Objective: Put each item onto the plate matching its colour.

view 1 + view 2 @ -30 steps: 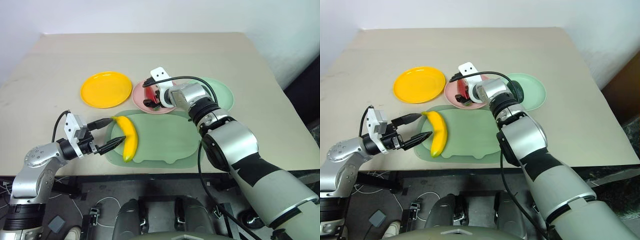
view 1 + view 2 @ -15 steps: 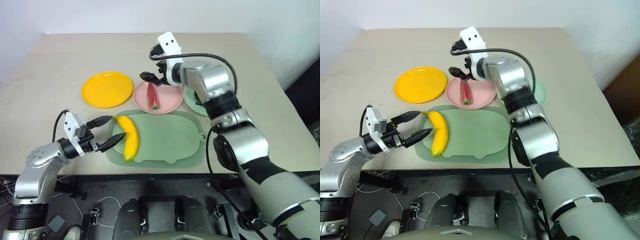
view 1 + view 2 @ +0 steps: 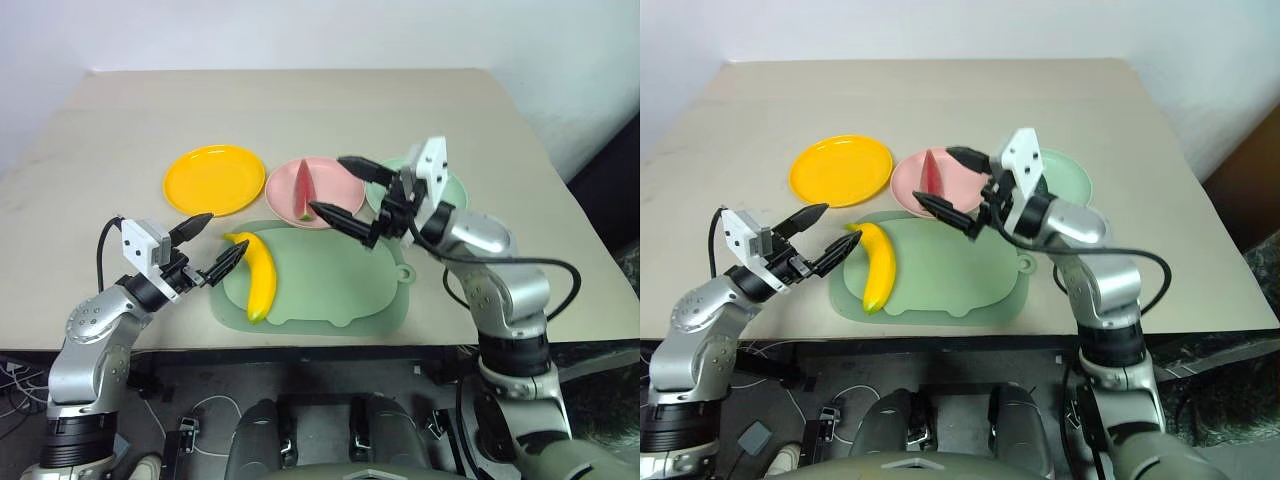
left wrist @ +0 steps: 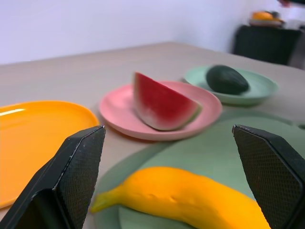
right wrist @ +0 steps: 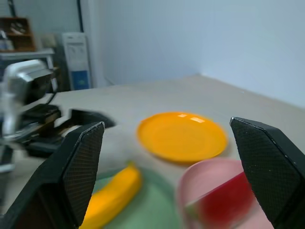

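The left gripper grips the banana around its thick middle (image 3: 262, 275) next, since the banana stretches long and curved from its thin stem (image 3: 231, 237) to its far tip.
The yellow banana (image 3: 255, 278) lies on the left part of a pale green board (image 3: 330, 290). My left gripper (image 3: 213, 239) hovers open just left of the banana's stem end, fingers either side of it without touching. The red watermelon wedge (image 3: 303, 187) rests on the pink plate (image 3: 280, 188). The dark green avocado (image 4: 227, 79) sits on the mint green plate (image 4: 259, 89). The yellow-orange plate (image 3: 214, 178) holds nothing. My right gripper (image 3: 328, 184) hangs open and empty above the near right side of the pink plate, pointing left.
The three plates stand in a row across the middle of the beige table (image 3: 300, 100), with the board in front of them near the front edge. My right forearm (image 3: 480, 240) covers much of the mint plate in the head views.
My right gripper has left the watermelon on the pink plate, risen, and drawn back toward me. The left gripper has turned slightly beside the banana.
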Motion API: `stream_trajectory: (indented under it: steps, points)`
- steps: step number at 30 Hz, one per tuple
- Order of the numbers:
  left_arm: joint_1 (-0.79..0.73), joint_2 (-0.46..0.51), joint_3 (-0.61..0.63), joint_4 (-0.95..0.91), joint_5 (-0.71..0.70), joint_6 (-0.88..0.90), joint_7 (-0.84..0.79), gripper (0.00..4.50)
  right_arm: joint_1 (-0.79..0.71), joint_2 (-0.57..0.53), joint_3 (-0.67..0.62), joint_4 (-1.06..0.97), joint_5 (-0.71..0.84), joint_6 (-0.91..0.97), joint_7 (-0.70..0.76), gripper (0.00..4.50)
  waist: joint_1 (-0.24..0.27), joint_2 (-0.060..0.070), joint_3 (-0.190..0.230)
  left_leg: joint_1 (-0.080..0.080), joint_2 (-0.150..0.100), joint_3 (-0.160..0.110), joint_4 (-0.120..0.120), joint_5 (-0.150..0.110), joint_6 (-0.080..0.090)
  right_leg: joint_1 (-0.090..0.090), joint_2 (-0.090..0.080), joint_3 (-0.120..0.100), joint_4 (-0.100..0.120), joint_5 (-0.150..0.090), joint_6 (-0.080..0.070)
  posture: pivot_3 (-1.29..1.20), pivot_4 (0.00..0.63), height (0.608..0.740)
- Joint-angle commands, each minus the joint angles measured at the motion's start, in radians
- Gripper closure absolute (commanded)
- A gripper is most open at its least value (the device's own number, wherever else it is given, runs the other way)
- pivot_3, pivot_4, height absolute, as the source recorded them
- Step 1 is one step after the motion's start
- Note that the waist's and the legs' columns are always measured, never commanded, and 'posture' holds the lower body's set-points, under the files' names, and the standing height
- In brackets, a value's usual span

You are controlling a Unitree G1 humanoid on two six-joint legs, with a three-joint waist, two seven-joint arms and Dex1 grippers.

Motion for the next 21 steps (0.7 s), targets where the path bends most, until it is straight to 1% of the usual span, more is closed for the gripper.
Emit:
stream_trajectory:
  steps: [1, 5, 8, 12, 17, 19, 20, 21]
  points:
    - [0.032, -0.013, 0.000, -0.089, 0.003, -0.003, 0.038, 0.00, 0.066, -0.043, 0.016, -0.072, 0.017, -0.018, 0.012, 0.02, 0.000, 0.000, 0.000, 0.000, 0.000, 0.000, 0.000, 0.000, 0.000, 0.000, 0.000, 0.000, 0.000, 0.000, 0.000, 0.00, 0.150, 0.695]
    - [0.087, -0.040, -0.027, -0.168, 0.014, 0.033, 0.099, 0.00, 0.140, -0.099, 0.022, -0.037, -0.001, -0.065, 0.032, 0.02, 0.002, 0.000, 0.000, 0.000, 0.000, 0.000, 0.000, 0.000, 0.000, 0.001, 0.000, 0.000, 0.000, 0.000, 0.000, 0.00, 0.150, 0.695]
    - [0.119, -0.065, -0.040, -0.223, 0.012, 0.083, 0.169, 0.00, 0.134, -0.117, 0.020, -0.008, 0.000, -0.078, 0.030, 0.02, 0.002, -0.001, 0.000, 0.001, 0.000, -0.001, 0.000, 0.000, 0.000, 0.001, 0.000, 0.000, 0.000, 0.000, 0.000, 0.00, 0.150, 0.695]
    - [0.145, -0.081, -0.065, -0.284, 0.048, 0.171, 0.278, 0.00, 0.112, -0.123, 0.019, 0.010, 0.006, -0.075, 0.019, 0.02, 0.002, -0.001, 0.000, 0.001, 0.000, -0.001, 0.000, 0.000, 0.001, 0.001, 0.000, 0.000, 0.000, 0.000, 0.000, 0.00, 0.150, 0.695]
    - [0.132, -0.080, -0.104, -0.349, 0.074, 0.317, 0.388, 0.00, 0.091, -0.146, 0.003, 0.019, 0.029, -0.057, 0.027, 0.02, 0.010, -0.001, -0.001, 0.001, -0.001, -0.001, 0.001, -0.001, 0.001, 0.002, -0.001, 0.000, 0.000, 0.000, 0.000, 0.00, 0.150, 0.695]
    - [0.114, -0.078, -0.132, -0.374, 0.093, 0.415, 0.448, 0.00, 0.091, -0.168, -0.008, 0.019, 0.046, -0.051, 0.044, 0.02, 0.012, -0.001, -0.001, 0.001, -0.001, -0.001, 0.001, -0.001, 0.001, 0.002, -0.001, 0.000, 0.000, 0.000, 0.000, 0.00, 0.150, 0.695]
    - [0.091, -0.094, -0.144, -0.389, 0.070, 0.485, 0.481, 0.00, 0.084, -0.179, -0.014, 0.018, 0.055, -0.043, 0.047, 0.02, 0.014, -0.001, -0.001, 0.001, -0.001, -0.002, 0.001, -0.001, 0.001, 0.002, -0.001, 0.000, 0.000, 0.000, 0.000, 0.00, 0.150, 0.695]
    - [0.066, -0.101, -0.167, -0.397, 0.078, 0.552, 0.519, 0.00, 0.076, -0.190, -0.019, 0.018, 0.060, -0.037, 0.048, 0.02, 0.021, -0.001, -0.001, 0.001, -0.001, -0.002, 0.001, -0.001, 0.001, 0.002, -0.001, 0.000, 0.000, 0.000, 0.000, 0.00, 0.150, 0.695]
